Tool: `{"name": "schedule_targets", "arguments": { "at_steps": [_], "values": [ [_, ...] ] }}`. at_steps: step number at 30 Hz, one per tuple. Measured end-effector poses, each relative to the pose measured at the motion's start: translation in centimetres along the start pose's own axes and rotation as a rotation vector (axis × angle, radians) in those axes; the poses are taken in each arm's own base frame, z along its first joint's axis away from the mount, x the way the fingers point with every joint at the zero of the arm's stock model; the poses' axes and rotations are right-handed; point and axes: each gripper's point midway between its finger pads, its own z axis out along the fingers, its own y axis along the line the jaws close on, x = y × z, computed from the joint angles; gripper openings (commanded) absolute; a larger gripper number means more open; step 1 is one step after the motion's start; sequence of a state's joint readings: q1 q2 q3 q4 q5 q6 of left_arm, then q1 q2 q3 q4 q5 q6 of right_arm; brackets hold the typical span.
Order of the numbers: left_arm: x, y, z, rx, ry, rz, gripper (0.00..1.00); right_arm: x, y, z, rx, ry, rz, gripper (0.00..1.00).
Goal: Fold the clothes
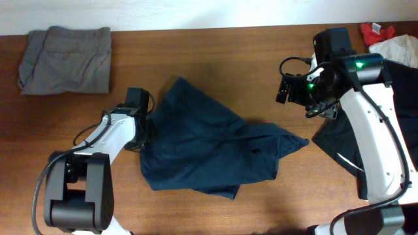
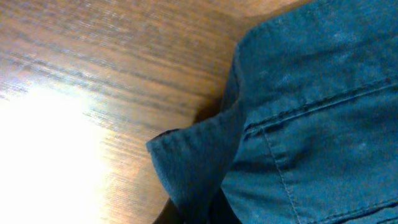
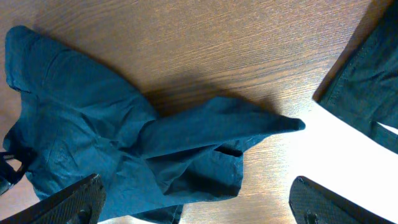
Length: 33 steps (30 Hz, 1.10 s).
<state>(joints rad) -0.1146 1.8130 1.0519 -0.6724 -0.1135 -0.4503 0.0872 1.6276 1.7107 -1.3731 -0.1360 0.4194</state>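
The right gripper picks up the navy-blue garment's near edge (image 1: 268, 175) (image 3: 229, 190) next, away from my left gripper's hold, to spread the garment for folding.
The dark navy-blue garment (image 1: 202, 147) lies crumpled and partly spread in the middle of the wooden table, with one corner pointing right. My left gripper (image 1: 145, 130) is low at its left edge. In the left wrist view a seamed flap of the garment (image 2: 199, 155) runs down between the dark fingertips (image 2: 202, 214), so it looks shut on the cloth. My right gripper (image 1: 307, 91) hangs high above the table to the right of the garment. Its fingers (image 3: 199, 208) are wide open and empty, with the garment (image 3: 93, 124) below them.
A folded grey garment (image 1: 65, 59) lies at the back left. A black garment (image 1: 346, 140) lies under the right arm and also shows in the right wrist view (image 3: 367, 93). A red item (image 1: 377, 31) and a pale cloth (image 1: 398, 49) sit at the back right.
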Motion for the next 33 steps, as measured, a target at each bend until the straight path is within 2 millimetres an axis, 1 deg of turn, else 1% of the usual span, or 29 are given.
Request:
{"name": "schedule_targets", "arguments": {
  "at_steps": [4,7,9,11,14,15,16,18,19,20,22,24,25,26,27,28,29,30,31,33],
  "values": [
    [-0.1,0.5,-0.3,-0.036,0.015,0.003,0.01,0.0,0.0,0.0,0.000,0.000,-0.001,0.98],
    [-1.1,0.6,-0.8,-0.041,-0.012,-0.011,0.01,0.0,0.0,0.0,0.000,0.000,0.000,0.98],
    [-1.7,0.9,-0.9,-0.040,-0.026,-0.051,0.01,0.0,0.0,0.0,0.000,0.000,0.000,0.98],
    [-2.3,1.8,-0.9,-0.042,-0.032,-0.106,0.01,-0.3,0.1,0.0,-0.007,-0.011,0.006,0.98],
    [-3.0,4.0,-0.7,-0.055,-0.028,-0.190,0.01,-2.3,1.1,-0.1,-0.047,-0.091,0.006,0.98],
    [-3.1,4.7,-0.6,-0.059,-0.027,-0.214,0.01,-2.3,1.2,-0.1,-0.052,-0.094,0.007,0.98],
    [-3.2,5.4,-0.6,-0.064,-0.024,-0.236,0.01,-2.0,1.2,-0.1,-0.055,-0.078,0.009,0.98],
    [-3.4,6.7,-0.5,-0.073,-0.017,-0.280,0.01,0.5,1.2,0.1,-0.058,0.028,0.014,0.98],
    [-3.4,7.0,-0.5,-0.075,-0.018,-0.288,0.01,1.9,1.3,0.3,-0.049,0.079,0.005,0.98],
    [-3.4,7.2,-0.4,-0.075,-0.017,-0.295,0.01,3.5,1.7,0.8,-0.040,0.132,-0.018,0.98],
    [-3.5,7.3,-0.4,-0.076,-0.018,-0.306,0.01,6.2,3.4,2.2,-0.042,0.204,-0.092,0.98],
    [-3.5,7.3,-0.4,-0.075,-0.017,-0.318,0.01,9.5,6.4,4.9,-0.061,0.246,-0.228,0.98],
    [-3.5,7.3,-0.4,-0.075,-0.018,-0.322,0.01,10.8,7.6,6.1,-0.074,0.253,-0.285,0.98],
    [-3.4,7.3,-0.4,-0.075,-0.016,-0.327,0.01,12.9,8.8,7.5,-0.082,0.273,-0.353,0.98],
    [-3.4,7.3,-0.5,-0.074,-0.015,-0.328,0.01,15.8,9.5,9.0,-0.081,0.318,-0.410,0.99],
    [-3.5,7.3,-0.5,-0.075,-0.016,-0.330,0.01,17.6,9.6,9.9,-0.069,0.344,-0.430,1.00],
    [-3.5,7.3,-0.5,-0.075,-0.019,-0.332,0.01,18.7,9.5,10.5,-0.061,0.363,-0.434,0.98],
    [-3.7,7.4,-0.5,-0.075,-0.024,-0.336,0.01,20.2,9.4,11.5,-0.049,0.379,-0.433,0.96],
    [-3.8,7.7,-0.4,-0.077,-0.027,-0.343,0.01,21.2,9.3,12.1,-0.043,0.392,-0.436,0.96],
    [-3.9,8.5,-0.4,-0.081,-0.027,-0.365,0.01,22.6,9.6,13.0,-0.053,0.397,-0.451,0.96]
  ]
}}
